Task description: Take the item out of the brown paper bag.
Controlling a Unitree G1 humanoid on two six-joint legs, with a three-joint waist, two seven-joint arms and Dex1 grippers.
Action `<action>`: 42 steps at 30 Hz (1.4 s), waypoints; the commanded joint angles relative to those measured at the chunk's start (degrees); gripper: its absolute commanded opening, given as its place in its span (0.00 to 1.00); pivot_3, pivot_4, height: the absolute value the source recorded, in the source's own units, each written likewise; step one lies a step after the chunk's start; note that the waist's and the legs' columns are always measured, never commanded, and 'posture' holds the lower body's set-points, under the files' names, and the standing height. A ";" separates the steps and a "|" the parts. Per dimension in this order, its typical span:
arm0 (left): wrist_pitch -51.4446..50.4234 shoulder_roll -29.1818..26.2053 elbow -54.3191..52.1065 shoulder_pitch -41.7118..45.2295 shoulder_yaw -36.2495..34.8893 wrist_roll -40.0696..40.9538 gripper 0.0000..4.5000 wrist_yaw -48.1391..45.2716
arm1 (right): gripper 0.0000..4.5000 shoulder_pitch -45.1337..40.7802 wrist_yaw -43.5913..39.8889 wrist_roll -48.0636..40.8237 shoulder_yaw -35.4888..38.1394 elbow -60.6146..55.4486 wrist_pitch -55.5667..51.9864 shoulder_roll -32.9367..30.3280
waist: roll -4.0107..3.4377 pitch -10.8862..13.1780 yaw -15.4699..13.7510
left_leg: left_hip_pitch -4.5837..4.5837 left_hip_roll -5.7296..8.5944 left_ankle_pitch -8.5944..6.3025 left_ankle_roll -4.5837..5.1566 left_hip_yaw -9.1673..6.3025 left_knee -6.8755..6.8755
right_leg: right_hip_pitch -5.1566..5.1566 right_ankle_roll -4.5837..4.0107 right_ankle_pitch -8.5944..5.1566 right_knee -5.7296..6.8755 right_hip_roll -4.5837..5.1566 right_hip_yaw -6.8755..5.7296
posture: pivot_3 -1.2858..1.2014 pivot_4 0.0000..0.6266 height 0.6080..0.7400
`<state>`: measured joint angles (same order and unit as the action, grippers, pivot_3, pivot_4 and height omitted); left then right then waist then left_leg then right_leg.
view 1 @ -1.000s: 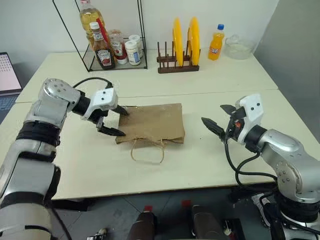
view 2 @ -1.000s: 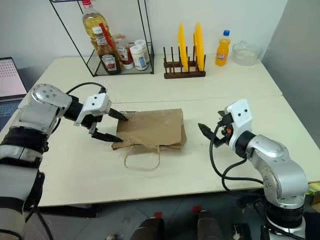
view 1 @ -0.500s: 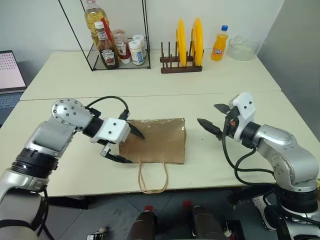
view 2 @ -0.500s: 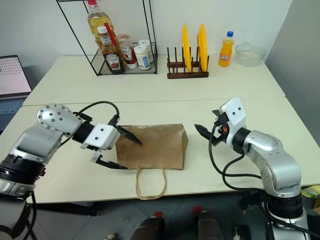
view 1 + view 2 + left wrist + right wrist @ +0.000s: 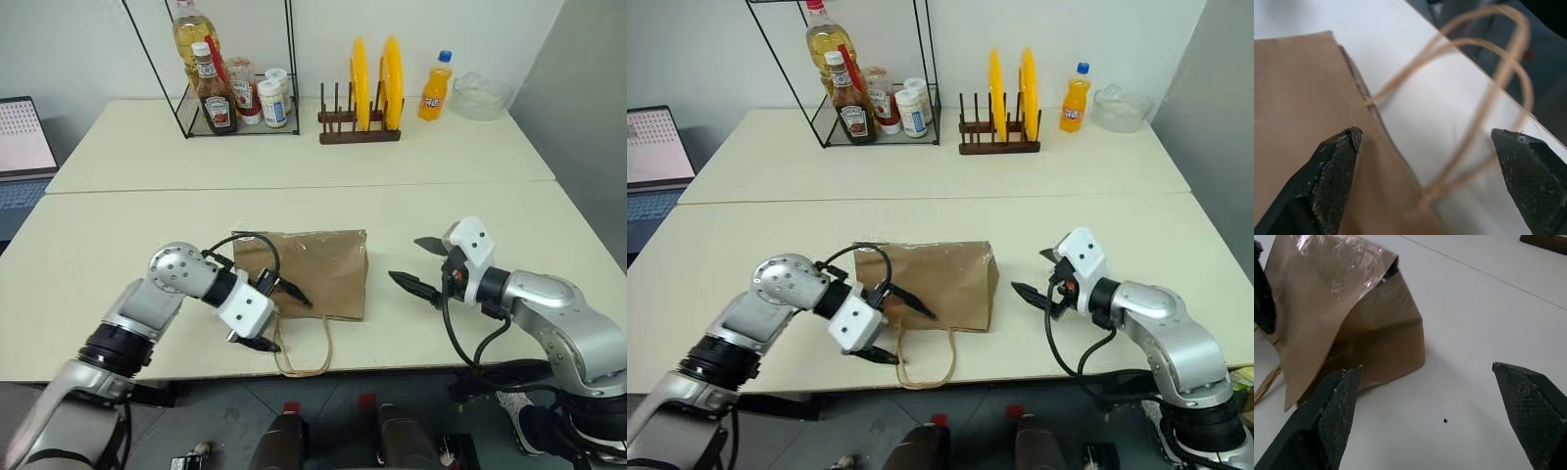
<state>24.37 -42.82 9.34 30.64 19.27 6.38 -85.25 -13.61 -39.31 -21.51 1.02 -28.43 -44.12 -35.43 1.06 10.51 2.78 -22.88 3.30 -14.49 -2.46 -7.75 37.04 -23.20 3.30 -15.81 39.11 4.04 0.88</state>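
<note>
My left gripper grabs the upper cord handle that loops up off the table next, since the paper bag lies flat on the tabletop.
The brown paper bag [image 5: 323,269] lies flat near the table's front edge. Its cord handles [image 5: 1488,73] loop out over that edge. My left gripper [image 5: 291,323] is open at the bag's front left corner, with one finger over the paper and the other by the handles. My right gripper [image 5: 404,259] is open just right of the bag, pointing at its side and apart from it. The right wrist view shows the bag's creased side [image 5: 1337,318] ahead of the right gripper [image 5: 1425,366]. The item is hidden.
At the back stand a wire rack with sauce bottles [image 5: 225,78], a wooden rack with yellow plates [image 5: 367,88], an orange soda bottle [image 5: 434,86] and a glass bowl [image 5: 480,93]. A laptop [image 5: 20,147] sits at far left.
My left gripper has swung down from the bag's left side to its front corner by the handles. The bag lies nearer the front edge. My right gripper has sunk slightly.
</note>
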 commanded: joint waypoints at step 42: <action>-54.81 14.63 -4.73 7.45 -16.59 18.29 0.00 28.65 | 1.00 -6.99 8.65 43.41 -23.95 34.43 99.44 0.13 | 0.04 0.00 -0.51 | 0.15 0.01 0.18 -0.33 0.08 0.00 | 0.04 -0.01 0.00 -0.01 -0.04 0.09 | 0.52 0.24 1.00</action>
<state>-30.82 -28.06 5.46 36.76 4.24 24.09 -56.87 -19.96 -30.37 22.96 -22.75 7.13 55.04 -35.43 1.09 10.51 2.27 -22.74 3.30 -14.31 -2.78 -7.67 37.04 -23.15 3.29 -15.81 39.09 4.00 0.97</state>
